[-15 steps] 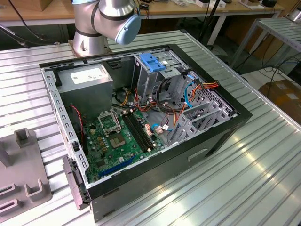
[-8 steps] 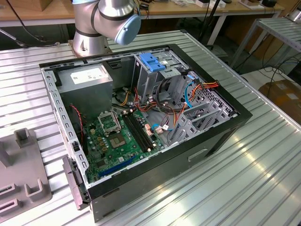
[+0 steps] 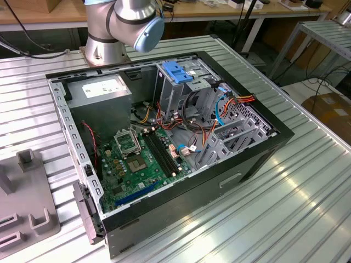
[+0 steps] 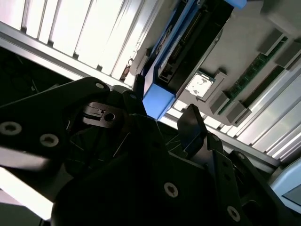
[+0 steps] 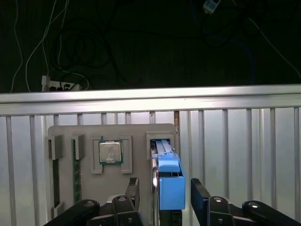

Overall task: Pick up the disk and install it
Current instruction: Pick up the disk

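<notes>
I will grab the disk with my gripper across the middle of its blue bar (image 5: 172, 193), because the grey holder bracket wraps around the disk's end. Then I can install it.
The disk (image 5: 168, 181) stands on edge in a slot of a grey holder plate (image 5: 141, 133), its bright blue carrier rail facing the camera. My gripper (image 5: 164, 194) is open and straddles it. One black finger (image 5: 133, 188) and the other (image 5: 197, 195) sit on either side of the disk, each with a small gap to it. In the second wrist view the blue rail of the disk (image 4: 157, 101) lies between the same fingertips (image 4: 193, 123), with the gripper (image 4: 164, 110) around it. The lower part of the disk is hidden behind the gripper body.
The holder plate also carries a processor chip (image 5: 110, 152) and a green memory stick (image 5: 75, 174). An open computer case (image 3: 258, 159) lies on the ribbed metal table, with a drive cage topped by a blue latch (image 3: 178, 71) and a grey power supply (image 3: 101, 90).
</notes>
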Controlling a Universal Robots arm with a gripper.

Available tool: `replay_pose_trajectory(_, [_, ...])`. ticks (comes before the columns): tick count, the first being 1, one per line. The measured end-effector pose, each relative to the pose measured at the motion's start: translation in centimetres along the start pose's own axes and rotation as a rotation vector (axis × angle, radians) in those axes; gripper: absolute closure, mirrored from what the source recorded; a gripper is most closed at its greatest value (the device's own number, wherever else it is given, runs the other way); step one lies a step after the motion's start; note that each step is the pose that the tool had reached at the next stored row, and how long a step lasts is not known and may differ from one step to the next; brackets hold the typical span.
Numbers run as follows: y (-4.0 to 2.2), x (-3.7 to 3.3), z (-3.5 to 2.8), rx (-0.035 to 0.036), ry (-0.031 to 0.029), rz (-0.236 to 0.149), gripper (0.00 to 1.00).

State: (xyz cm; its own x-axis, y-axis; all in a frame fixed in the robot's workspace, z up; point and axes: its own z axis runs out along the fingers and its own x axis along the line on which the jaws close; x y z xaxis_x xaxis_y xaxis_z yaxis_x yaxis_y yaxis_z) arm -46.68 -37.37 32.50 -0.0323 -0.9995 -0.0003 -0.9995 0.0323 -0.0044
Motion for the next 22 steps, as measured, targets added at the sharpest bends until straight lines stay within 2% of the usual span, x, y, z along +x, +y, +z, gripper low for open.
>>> replay_pose_trajectory(3, [0.05,0.0,0.9,-0.0002,0.0001,0.0,0.44])
replay_pose_trajectory(7, [0.09,0.0,1.65,0.0,0.0,0.0,0.44])
replay_pose_trajectory(12, [0.13,0.0,3.0,-0.0015,0.0001,0.0,0.44])
replay_pose_trajectory(21, [0.12,0.0,3.0,-0.0016,0.0012,0.0,0.46])
replay_pose_trajectory(22, [0.13,0.0,3.01,-0.0015,0.0012,0.0,0.53])
